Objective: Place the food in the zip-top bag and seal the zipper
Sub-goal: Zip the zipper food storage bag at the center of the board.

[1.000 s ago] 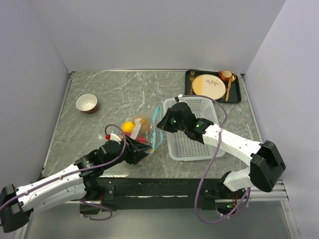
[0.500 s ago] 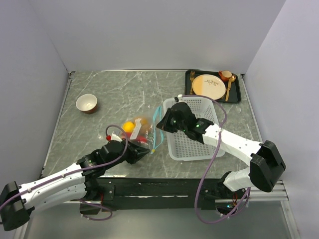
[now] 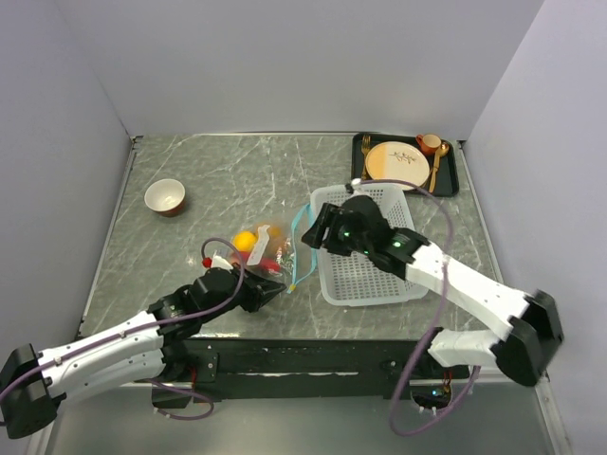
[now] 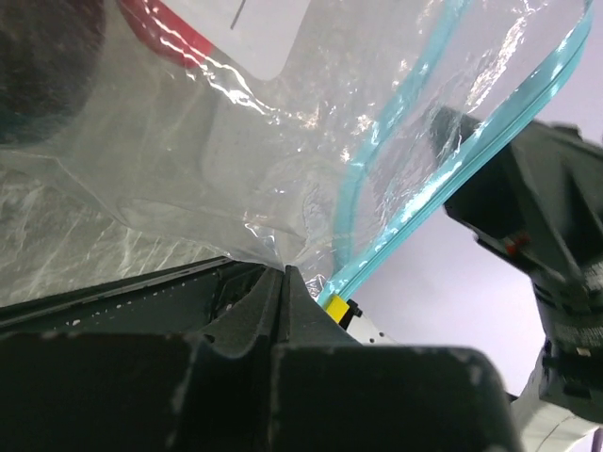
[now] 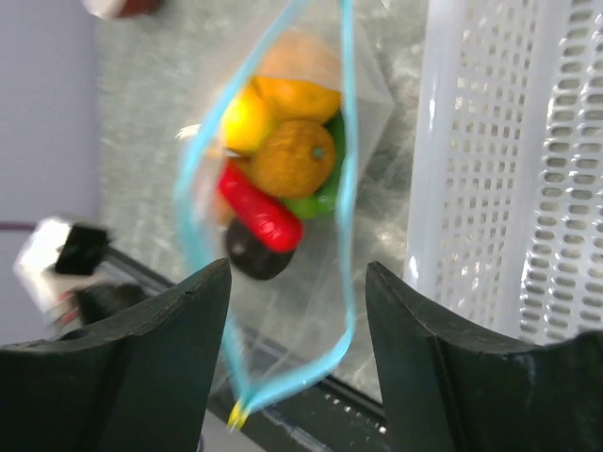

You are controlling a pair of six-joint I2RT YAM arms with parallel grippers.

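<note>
The zipper needs to be sealed, so I should next grab the yellow slider at the zipper's near end (image 3: 292, 288) (image 5: 237, 415) with my right gripper. My left gripper holds the bag's corner in place.
The zip-top bag (image 3: 273, 254) lies on the marble table left of the basket, with the food (image 3: 249, 241) inside it. In the right wrist view that food (image 5: 290, 158) shows as yellow and orange rounds, a red pepper, a green piece and a brown round. The blue-teal zipper (image 5: 345, 169) gapes in an open loop, ending at a yellow slider (image 4: 334, 304). My left gripper (image 4: 283, 271) is shut, pinching the clear plastic at the bag's near corner beside the zipper (image 4: 424, 188). Above the bag's mouth my right gripper (image 5: 294, 282) stands open, holding nothing, its fingers either side of the zipper.
A white mesh basket (image 3: 375, 275) sits just right of the bag, under my right arm. A small bowl (image 3: 165, 197) stands at the back left. A black tray (image 3: 451, 180) with a tan plate, cup and cutlery is at the back right.
My right gripper has opened and let go of the zipper edge, its arm shifting slightly right. My left gripper has closed on the bag's near corner.
</note>
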